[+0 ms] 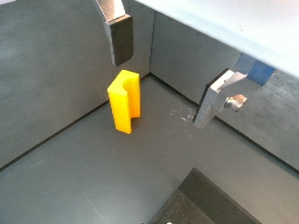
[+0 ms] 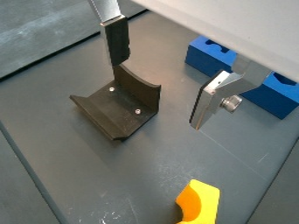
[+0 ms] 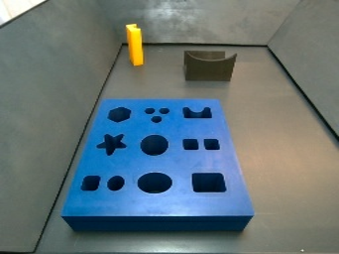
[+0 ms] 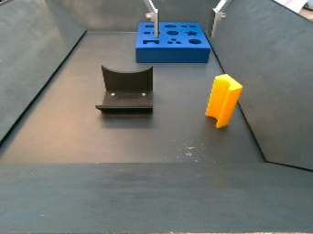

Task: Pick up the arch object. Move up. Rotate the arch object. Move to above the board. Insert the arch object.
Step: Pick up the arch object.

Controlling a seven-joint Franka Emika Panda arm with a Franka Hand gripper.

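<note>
I will next grab the arch object by its upper end with my gripper, so that I can lift it and turn it for the blue board (image 3: 159, 210).
The arch object (image 1: 125, 102) is a yellow-orange block standing upright on the dark floor, close to a side wall (image 3: 134, 45) (image 4: 222, 100). A corner of it also shows in a wrist view (image 2: 198, 203). My gripper (image 1: 170, 74) (image 2: 163, 74) hangs open above the floor with nothing between its fingers, and the arch object lies off to one side of one finger (image 1: 121, 39). Its fingertips peek in at the far end of a side view (image 4: 186, 9). The blue board (image 3: 159, 210) (image 4: 171, 53) lies flat with several shaped cutouts, apart from the arch object.
The dark fixture (image 2: 117, 109) (image 3: 208, 64) (image 4: 124, 90), with a curved notch, stands on the floor between the arch object and the opposite wall. Grey walls enclose the floor on all sides (image 1: 198, 52). Part of the board's end shows behind one finger (image 2: 212, 58).
</note>
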